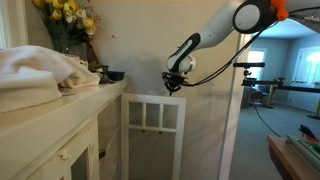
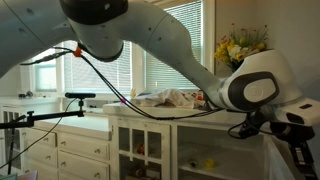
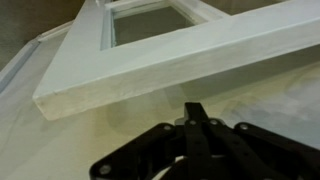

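Note:
My closed fingers are empty beside the door's white top bar (image 3: pixel 170 65), so the door would stay behind if I lifted my gripper now.
My gripper (image 1: pixel 172 86) hangs just above the top edge of an open white cabinet door with glass panes (image 1: pixel 155 115). In the wrist view the fingers (image 3: pixel 196 112) are pressed together with nothing between them, just below the door's white top rail (image 3: pixel 170 65). In an exterior view the gripper (image 2: pixel 300 152) shows at the far right, beside the cabinet (image 2: pixel 150 140). The gripper is shut and empty.
A white counter (image 1: pixel 60 100) carries a crumpled cloth (image 1: pixel 35 68), yellow flowers in a vase (image 1: pixel 65 25) and a dark bowl (image 1: pixel 113 75). A wooden table edge (image 1: pixel 295 155) is at lower right. A camera stand (image 2: pixel 60 105) stands near the cabinet.

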Robot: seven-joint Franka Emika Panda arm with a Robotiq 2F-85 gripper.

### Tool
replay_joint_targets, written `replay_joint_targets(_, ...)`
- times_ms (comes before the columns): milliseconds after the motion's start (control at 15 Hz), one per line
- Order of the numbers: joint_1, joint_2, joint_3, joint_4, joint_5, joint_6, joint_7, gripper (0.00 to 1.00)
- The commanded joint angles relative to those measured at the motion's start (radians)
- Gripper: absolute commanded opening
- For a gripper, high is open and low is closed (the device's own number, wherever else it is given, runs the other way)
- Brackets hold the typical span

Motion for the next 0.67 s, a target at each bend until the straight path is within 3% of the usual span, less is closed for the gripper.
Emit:
replay_joint_targets(0, -0.023, 0.010, 0.030, 0.038, -0.035, -0.069, 0.036, 0.00)
replay_joint_targets(600, -0.028, 0.004, 0.054, 0.035, -0.035, -0.181, 0.032, 0.00)
